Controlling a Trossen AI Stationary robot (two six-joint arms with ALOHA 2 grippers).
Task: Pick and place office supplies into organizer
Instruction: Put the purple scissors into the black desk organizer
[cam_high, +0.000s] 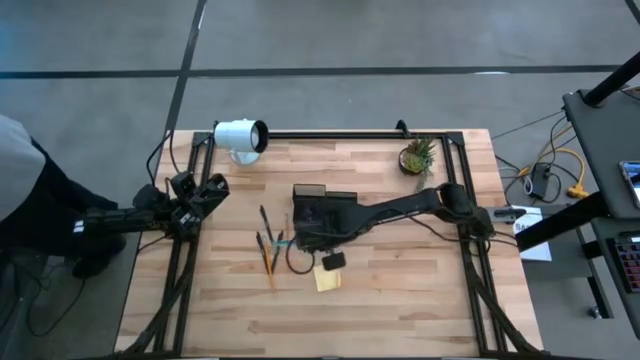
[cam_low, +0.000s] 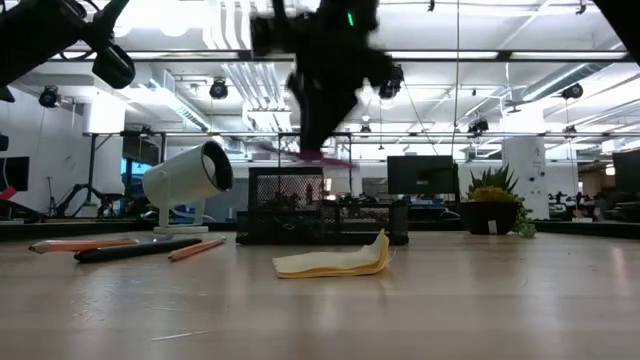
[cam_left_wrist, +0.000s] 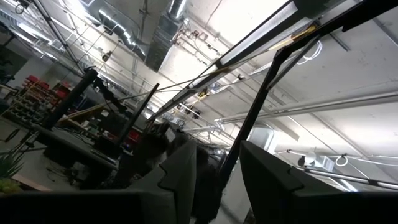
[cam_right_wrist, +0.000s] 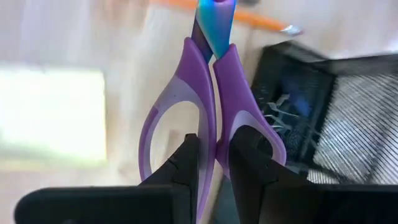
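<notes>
I should move my right gripper about 16 cm across, over the organizer, and about 5 cm up to get the blades of the purple-handled scissors into the organizer's section (cam_right_wrist: 291, 87) before I open my gripper. The scissors point past the organizer's side, over wood.
My right gripper (cam_right_wrist: 214, 168) is shut on the purple-handled scissors (cam_right_wrist: 214, 93), whose blades point away from the wrist, roughly level and toward the left. In the low view the gripper (cam_low: 320, 110) is blurred, above the dark mesh organizer (cam_low: 300, 205). In the high view it (cam_high: 305, 240) hovers at the organizer's near edge (cam_high: 322, 200). Several pencils (cam_high: 266, 245) lie flat on the wood to the left. The yellow sticky-note pad (cam_high: 327, 279) lies nearer the front edge. My left gripper (cam_high: 195, 195) waits open at the table's left edge. My right gripper pinches the scissors' handles (cam_right_wrist: 208, 134) between its two fingers (cam_right_wrist: 186, 162), where the two purple loops meet side by side. The fingers come from above, slanting down, and point across the scissors. The scissors hang below the fingers, lifted clear of the table.
A white cylindrical lamp (cam_high: 240, 137) stands at the far left of the table. A small potted plant (cam_high: 417, 155) stands at the far right. Bare wood lies toward the near edge. A black frame rail runs along the far edge.
</notes>
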